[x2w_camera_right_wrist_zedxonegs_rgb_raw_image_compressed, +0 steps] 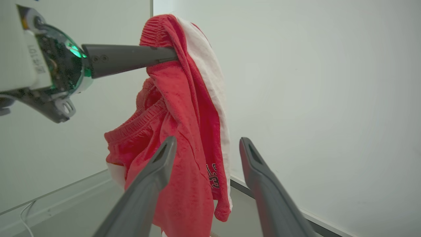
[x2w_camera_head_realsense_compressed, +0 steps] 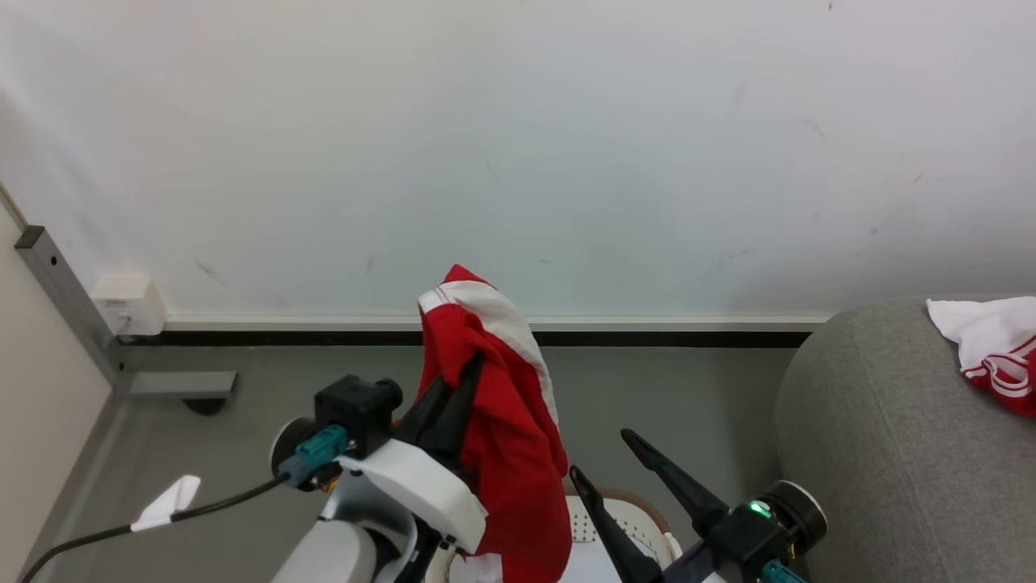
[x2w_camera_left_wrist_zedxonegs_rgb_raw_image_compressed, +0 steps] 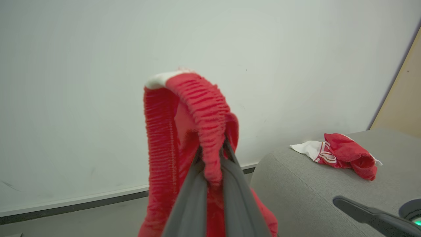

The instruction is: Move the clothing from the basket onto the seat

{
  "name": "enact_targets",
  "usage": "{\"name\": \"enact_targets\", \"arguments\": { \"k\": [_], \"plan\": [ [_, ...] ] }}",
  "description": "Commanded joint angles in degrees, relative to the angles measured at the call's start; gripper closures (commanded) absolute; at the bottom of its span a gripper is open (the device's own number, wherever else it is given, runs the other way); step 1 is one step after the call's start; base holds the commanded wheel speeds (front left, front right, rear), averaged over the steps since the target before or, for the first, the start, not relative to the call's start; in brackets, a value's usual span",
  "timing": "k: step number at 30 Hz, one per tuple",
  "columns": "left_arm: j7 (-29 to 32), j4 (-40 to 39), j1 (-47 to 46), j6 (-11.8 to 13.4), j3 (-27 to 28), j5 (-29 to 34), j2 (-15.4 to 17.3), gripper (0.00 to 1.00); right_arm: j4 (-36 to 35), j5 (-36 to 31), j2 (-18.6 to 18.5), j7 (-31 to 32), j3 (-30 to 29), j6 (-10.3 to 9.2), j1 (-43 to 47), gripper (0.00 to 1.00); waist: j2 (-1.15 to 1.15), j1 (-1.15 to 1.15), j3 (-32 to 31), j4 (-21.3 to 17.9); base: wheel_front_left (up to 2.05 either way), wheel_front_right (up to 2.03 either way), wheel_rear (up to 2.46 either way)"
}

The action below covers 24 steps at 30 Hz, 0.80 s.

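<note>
My right gripper is to grab the garment next by the red fabric along its white panel [x2w_camera_head_realsense_compressed: 527, 418]. It will take the garment from my left gripper and move it onto the seat [x2w_camera_head_realsense_compressed: 882, 453].
My left gripper [x2w_camera_head_realsense_compressed: 473, 366] is shut on a piece of red clothing [x2w_camera_head_realsense_compressed: 506, 441] with a white panel, which hangs from its fingertips above the basket. In the left wrist view the gripper [x2w_camera_left_wrist_zedxonegs_rgb_raw_image_compressed: 213, 154] pinches the ribbed waistband of the clothing [x2w_camera_left_wrist_zedxonegs_rgb_raw_image_compressed: 194, 105]. Only a bit of the cream basket [x2w_camera_head_realsense_compressed: 627, 512] with its brown rim shows, at the bottom edge. My right gripper [x2w_camera_head_realsense_compressed: 602, 453] stands open just right of the hanging garment; its wrist view shows the gripper [x2w_camera_right_wrist_zedxonegs_rgb_raw_image_compressed: 208, 141] empty, with the clothing [x2w_camera_right_wrist_zedxonegs_rgb_raw_image_compressed: 184, 115] beyond it. A second red and white garment [x2w_camera_head_realsense_compressed: 999, 352] lies on the grey seat [x2w_camera_head_realsense_compressed: 882, 453] at the right.
A white wall [x2w_camera_head_realsense_compressed: 566, 146] with a dark skirting strip [x2w_camera_head_realsense_compressed: 647, 338] stands close ahead. A grey post [x2w_camera_head_realsense_compressed: 65, 300] and a white socket box [x2w_camera_head_realsense_compressed: 129, 304] are at the left. A black cable [x2w_camera_head_realsense_compressed: 121, 530] runs over the grey floor [x2w_camera_head_realsense_compressed: 688, 389].
</note>
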Motion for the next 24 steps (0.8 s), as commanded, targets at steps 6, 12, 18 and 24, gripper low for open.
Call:
{"name": "enact_targets", "arguments": {
  "k": [6,12,18,24],
  "plan": [
    [0.1,0.1,-1.6,-0.7,-2.3,0.9,-1.4,1.00,4.3,4.9,-0.2,0.0,3.4,-0.15,-5.8,0.00,0.00,0.00,0.7,2.2,0.00,0.00,0.00],
    [0.1,0.5,-2.6,-1.1,-4.5,0.6,-2.6,1.00,8.9,7.8,-0.2,0.0,7.2,-0.14,-10.2,0.00,0.00,0.00,1.1,3.5,0.00,0.00,0.00],
    [0.3,0.4,-3.7,-1.5,-6.6,-0.3,-3.4,1.00,15.3,10.4,-0.2,0.0,9.8,-0.15,-14.1,0.35,0.00,0.00,1.5,4.4,0.00,0.00,0.00],
    [-0.1,1.0,-4.1,-1.0,-6.9,-0.5,-3.5,1.00,15.6,15.4,-0.2,0.0,10.5,-0.15,-16.1,1.00,0.00,0.00,1.6,4.7,0.00,0.00,0.00]
  ]
}}
